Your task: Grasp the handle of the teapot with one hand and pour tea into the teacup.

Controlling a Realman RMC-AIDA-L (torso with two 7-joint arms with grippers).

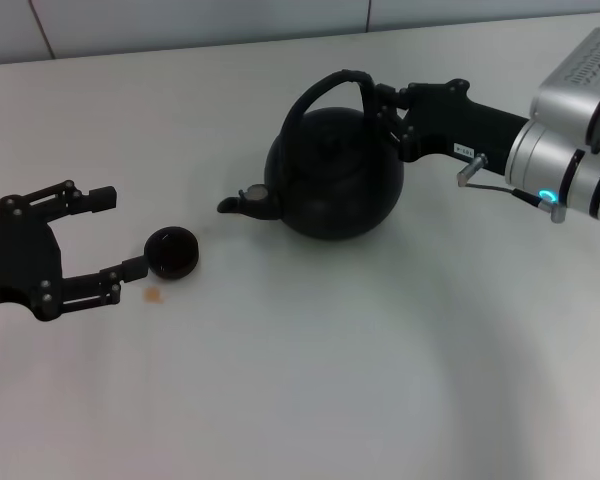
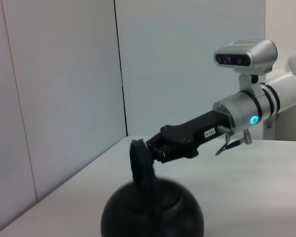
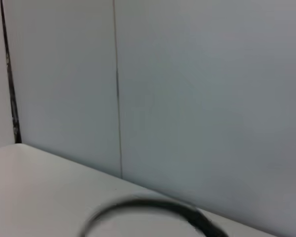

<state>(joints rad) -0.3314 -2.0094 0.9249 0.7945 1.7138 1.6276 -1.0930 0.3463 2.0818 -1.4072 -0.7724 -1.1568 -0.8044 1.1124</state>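
The teapot would stand if my right gripper opened, because the teapot's base (image 1: 330,232) is at the tabletop in the head view. My right gripper should open now.
The black teapot (image 1: 335,180) stands mid-table with its spout (image 1: 242,204) pointing toward my left side. Its arched handle (image 1: 315,95) rises over the top. My right gripper (image 1: 383,105) comes in from the right and is shut on the handle's upper right part. The left wrist view shows this too: teapot (image 2: 153,215), handle (image 2: 138,165), right gripper (image 2: 158,147). The handle's arc (image 3: 148,205) shows blurred in the right wrist view. The small black teacup (image 1: 172,252) sits left of the spout. My left gripper (image 1: 117,232) is open, its lower fingertip (image 1: 133,268) right beside the cup.
The white table (image 1: 360,360) spreads around both objects, with a wall (image 1: 180,20) along its far edge. A small tan mark (image 1: 153,296) lies on the table just in front of the teacup. The right arm's silver wrist (image 1: 570,150) hangs over the right side.
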